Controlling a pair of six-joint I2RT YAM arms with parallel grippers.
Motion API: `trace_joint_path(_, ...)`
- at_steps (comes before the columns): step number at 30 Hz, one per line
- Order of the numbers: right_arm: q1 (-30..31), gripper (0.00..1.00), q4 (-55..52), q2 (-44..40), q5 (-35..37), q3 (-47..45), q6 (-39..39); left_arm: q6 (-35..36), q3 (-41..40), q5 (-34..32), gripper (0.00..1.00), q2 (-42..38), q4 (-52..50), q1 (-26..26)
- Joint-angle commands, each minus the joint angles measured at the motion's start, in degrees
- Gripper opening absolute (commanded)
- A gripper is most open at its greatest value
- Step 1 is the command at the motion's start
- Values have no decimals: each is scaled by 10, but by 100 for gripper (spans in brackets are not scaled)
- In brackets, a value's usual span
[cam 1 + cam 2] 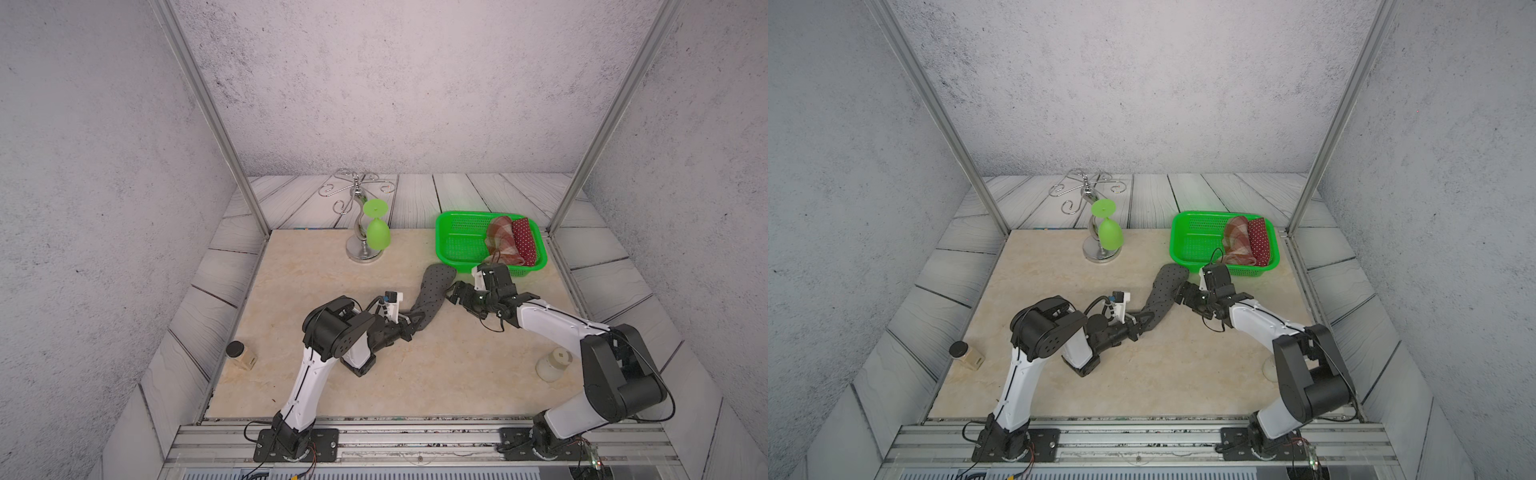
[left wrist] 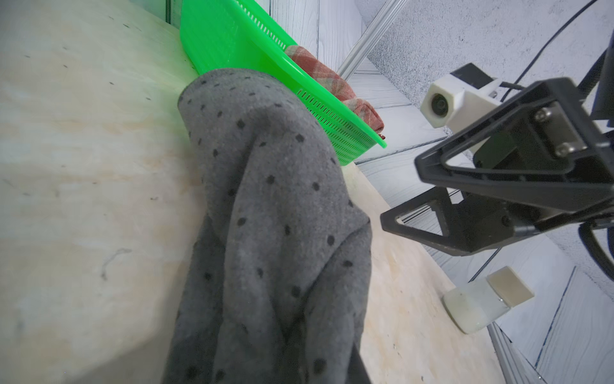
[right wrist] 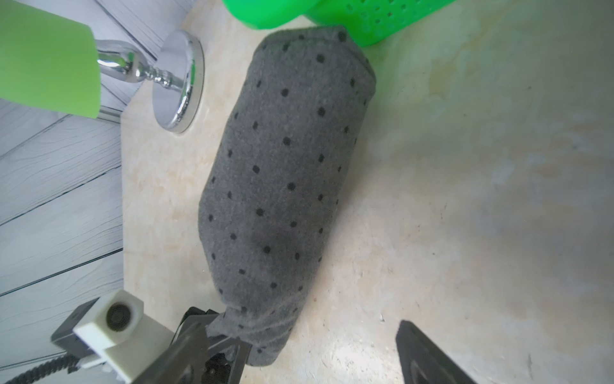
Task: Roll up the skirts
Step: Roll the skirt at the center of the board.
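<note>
I should grab the dark grey skirt's roll across its middle with my right gripper next, then lay it still rolled in the basket [image 1: 465, 214].
The dark grey skirt with black dots [image 1: 434, 291] [image 1: 1163, 291] lies as a long roll on the table, one end by the green basket [image 1: 465, 214]. My left gripper [image 1: 411, 322] [image 1: 1138, 322] is shut on its near, bunched end; in the left wrist view the cloth [image 2: 265, 199] hides the jaws. My right gripper [image 1: 454, 292] [image 1: 1183, 293] [image 2: 403, 196] stands open just right of the roll, holding nothing. In the right wrist view the roll [image 3: 285, 166] fills the middle. The red-brown plaid skirt [image 1: 500, 241] and the dark red dotted skirt [image 1: 524, 241] lie rolled in the basket.
A chrome stand [image 1: 361, 249] with a green glass [image 1: 377, 235] hanging upside down is at the back, left of the basket. A small black-lidded jar [image 1: 241, 355] sits at the left table edge. A white jar [image 1: 552, 365] stands upright near the right arm.
</note>
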Motion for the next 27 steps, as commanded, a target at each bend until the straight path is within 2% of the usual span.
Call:
trace_joint_path(1,28,90,-98,32,73,45,2,-67,-25,22,0,73,-122,-6)
trace_joint_path(8,37,96,-202,96,111,151,25,-76,-16,15,0,78,-122,-13)
trace_joint_path(16,47,98,-212,148,112,203,73,-67,-16,7,0,85,-122,-14)
trace_joint_path(20,48,100,-167,163,95,203,103,-65,-14,4,0,95,-122,-17)
trace_joint_path(27,69,99,-221,244,110,295,94,-63,-9,3,0,97,-122,-17)
